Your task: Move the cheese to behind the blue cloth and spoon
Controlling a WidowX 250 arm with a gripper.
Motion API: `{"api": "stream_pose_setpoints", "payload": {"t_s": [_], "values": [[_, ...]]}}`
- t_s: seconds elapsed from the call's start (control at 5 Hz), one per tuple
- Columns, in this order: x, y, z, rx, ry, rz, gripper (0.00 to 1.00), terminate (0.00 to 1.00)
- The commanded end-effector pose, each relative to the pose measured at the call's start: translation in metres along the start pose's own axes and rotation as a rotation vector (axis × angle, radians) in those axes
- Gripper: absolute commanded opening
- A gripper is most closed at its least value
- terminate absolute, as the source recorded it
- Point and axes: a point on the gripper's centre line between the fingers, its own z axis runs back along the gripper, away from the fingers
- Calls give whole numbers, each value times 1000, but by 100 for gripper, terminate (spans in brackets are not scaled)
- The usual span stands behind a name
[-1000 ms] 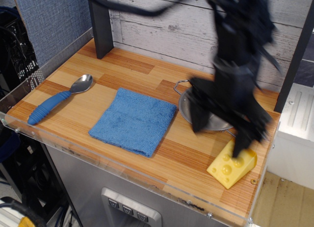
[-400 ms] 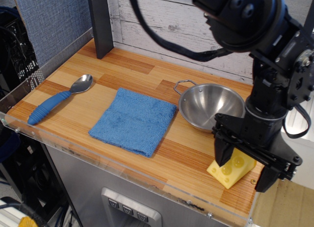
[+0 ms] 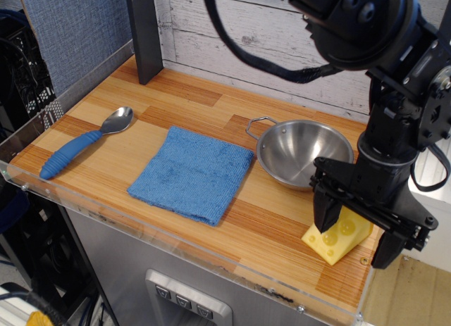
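My gripper grabs the sides of the cheese wedge (image 3: 337,241) next, to move the cheese behind the blue cloth (image 3: 192,172) and spoon.
The yellow cheese wedge (image 3: 337,241) lies on the wooden counter at the front right corner. My gripper (image 3: 358,231) is open and set down over it: one black finger (image 3: 325,215) stands in front of the cheese's left part, the other finger (image 3: 392,247) just off its right end. The fingers do not look closed on it. The blue cloth (image 3: 192,172) lies flat in the middle of the counter. The spoon (image 3: 83,143), with a blue ribbed handle and a metal bowl, lies at the left, pointing toward the back.
A steel bowl (image 3: 299,151) with a wire handle stands between the cloth and the cheese, just behind my gripper. A dark post (image 3: 144,34) stands at the back left. A clear acrylic lip (image 3: 176,245) runs along the counter's front edge.
The arm swung from over the bowl down to the cheese. The open fingers now straddle the wedge, which has shifted very slightly right. Cloth and spoon have not moved.
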Motion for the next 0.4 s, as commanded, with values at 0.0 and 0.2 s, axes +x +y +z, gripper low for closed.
{"api": "stream_pose_setpoints", "payload": {"t_s": [0.0, 0.2], "values": [[10, 17, 12, 17, -37, 30, 100, 0], [10, 16, 11, 18, -35, 26, 100, 0]]}}
